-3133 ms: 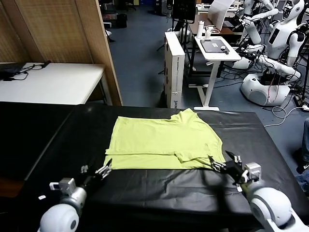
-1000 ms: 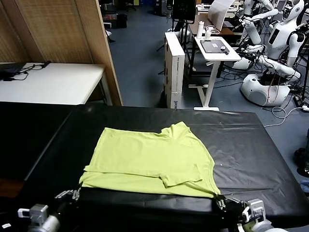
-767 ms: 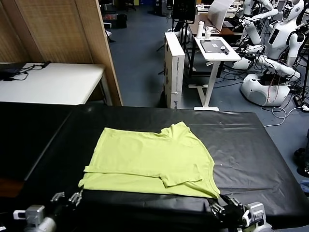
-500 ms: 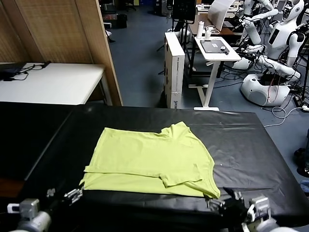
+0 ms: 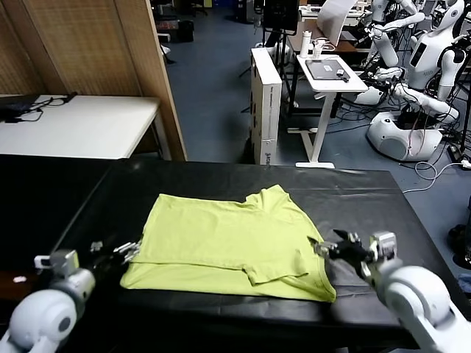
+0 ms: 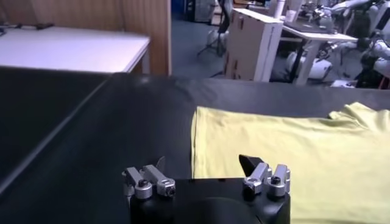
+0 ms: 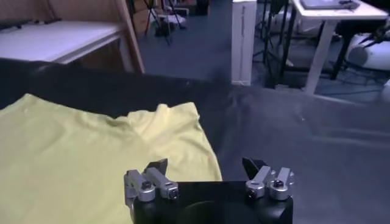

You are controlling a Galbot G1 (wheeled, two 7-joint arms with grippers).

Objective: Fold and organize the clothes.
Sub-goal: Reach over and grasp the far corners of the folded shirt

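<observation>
The T-shirt (image 5: 228, 239) lies flat across the table, and the robot's left gripper needs to grab it next by its hem edge (image 5: 138, 248), where the cloth ends.
The lime yellow-green T-shirt (image 5: 228, 239) lies partly folded on the black table (image 5: 368, 198), its neck at the right, one sleeve at the far side and the other folded over near the front right. It also shows in the left wrist view (image 6: 286, 146) and in the right wrist view (image 7: 91, 146). My left gripper (image 5: 125, 250) is open and empty, at the shirt's left edge. My right gripper (image 5: 327, 245) is open and empty, at the shirt's right edge. In the wrist views the left gripper (image 6: 201, 162) and the right gripper (image 7: 206, 164) stand over the shirt's edges.
A white table (image 5: 81, 125) stands at the far left in front of a wooden partition (image 5: 96, 44). A tall cardboard box (image 5: 266, 95), a small white desk (image 5: 331, 73) and other robots (image 5: 412, 88) stand beyond the table's far edge.
The shirt was dragged toward the front of the table and let go. Both grippers rose from the front edge to the shirt's left and right sides.
</observation>
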